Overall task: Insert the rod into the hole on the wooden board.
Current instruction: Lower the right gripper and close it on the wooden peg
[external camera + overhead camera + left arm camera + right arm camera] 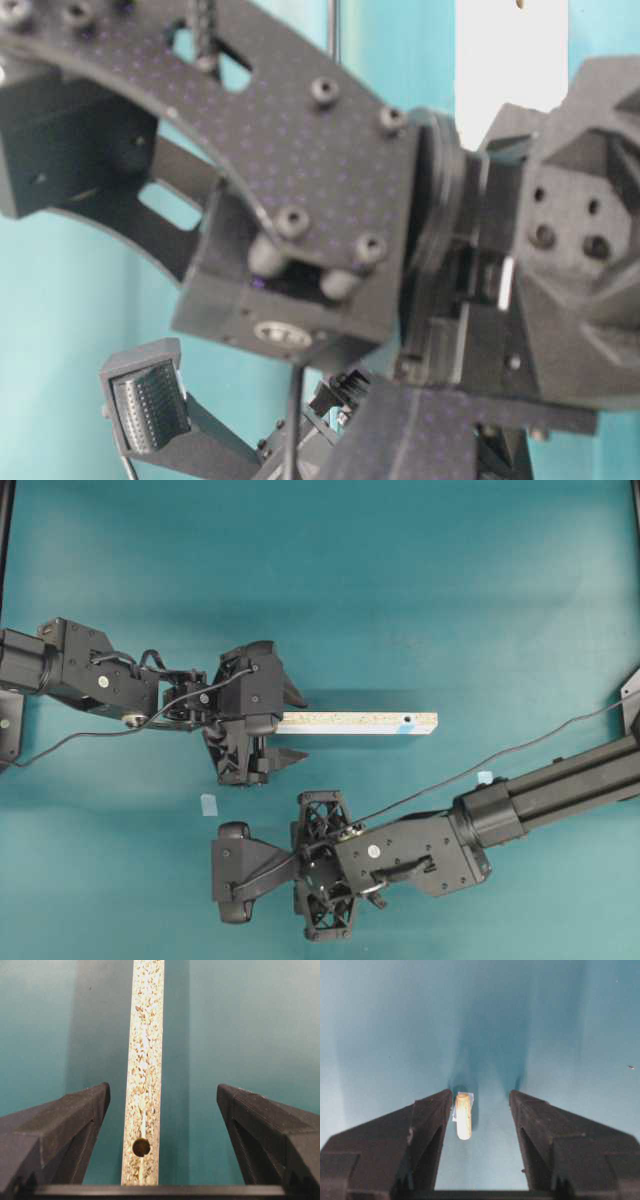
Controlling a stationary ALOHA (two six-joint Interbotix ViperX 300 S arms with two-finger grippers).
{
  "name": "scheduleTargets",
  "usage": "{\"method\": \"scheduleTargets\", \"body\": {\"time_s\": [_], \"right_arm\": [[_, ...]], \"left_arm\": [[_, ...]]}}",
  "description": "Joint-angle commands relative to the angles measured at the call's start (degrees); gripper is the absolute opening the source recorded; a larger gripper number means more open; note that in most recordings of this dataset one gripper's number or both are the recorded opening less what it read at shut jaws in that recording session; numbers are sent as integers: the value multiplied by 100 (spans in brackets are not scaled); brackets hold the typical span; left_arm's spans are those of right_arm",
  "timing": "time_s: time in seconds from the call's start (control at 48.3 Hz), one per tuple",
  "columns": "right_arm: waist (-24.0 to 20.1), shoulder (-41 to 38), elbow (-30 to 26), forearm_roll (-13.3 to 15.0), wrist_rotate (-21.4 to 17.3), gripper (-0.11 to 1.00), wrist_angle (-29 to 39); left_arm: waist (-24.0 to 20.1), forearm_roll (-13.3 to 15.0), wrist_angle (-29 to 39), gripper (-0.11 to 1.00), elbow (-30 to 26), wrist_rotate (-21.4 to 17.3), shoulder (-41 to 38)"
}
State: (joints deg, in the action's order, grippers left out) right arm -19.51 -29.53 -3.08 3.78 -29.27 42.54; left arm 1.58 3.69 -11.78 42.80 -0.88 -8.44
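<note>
The wooden board is long but narrow across its speckled edge (350, 718), so my left gripper will next grab it by the two long sides at the end with the hole.
The wooden board (357, 723) stands on its long narrow edge, running left to right. Its hole (407, 720) sits by the light-blue smudge at the right end. My left gripper (300, 727) stands open astride the board's plain left end (145, 1060), both fingers clear of it, with the other hole (141, 1147) between them. The rod (463, 1115), a short cream peg, lies on a bit of blue tape between the fingers of my right gripper (481, 1093). It is close against the left finger and well apart from the right one. That gripper (230, 872) hides the rod from overhead.
Two pale-blue tape squares lie on the teal table, one (208, 804) below the left gripper and one (485, 777) beside the right forearm. Black arm parts fill the table-level view, with a ribbed finger pad (150, 400) low on the left.
</note>
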Motion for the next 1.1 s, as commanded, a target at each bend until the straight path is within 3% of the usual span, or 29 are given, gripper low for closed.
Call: {"method": "scheduleTargets", "body": {"time_s": [0.0, 0.704, 0.952, 1.076], "right_arm": [[-62, 141, -158, -9, 9, 54, -44], [-88, 79, -158, -105, 0, 52, -97], [-105, 79, -158, -105, 0, 37, -114], [-114, 79, -158, -105, 0, 36, -114]], "left_arm": [[18, -9, -26, 100, -44, 18, 114], [18, -9, -26, 100, -35, 70, 114], [18, -9, -26, 100, -35, 88, 114], [26, -9, -26, 100, -44, 88, 114]]}}
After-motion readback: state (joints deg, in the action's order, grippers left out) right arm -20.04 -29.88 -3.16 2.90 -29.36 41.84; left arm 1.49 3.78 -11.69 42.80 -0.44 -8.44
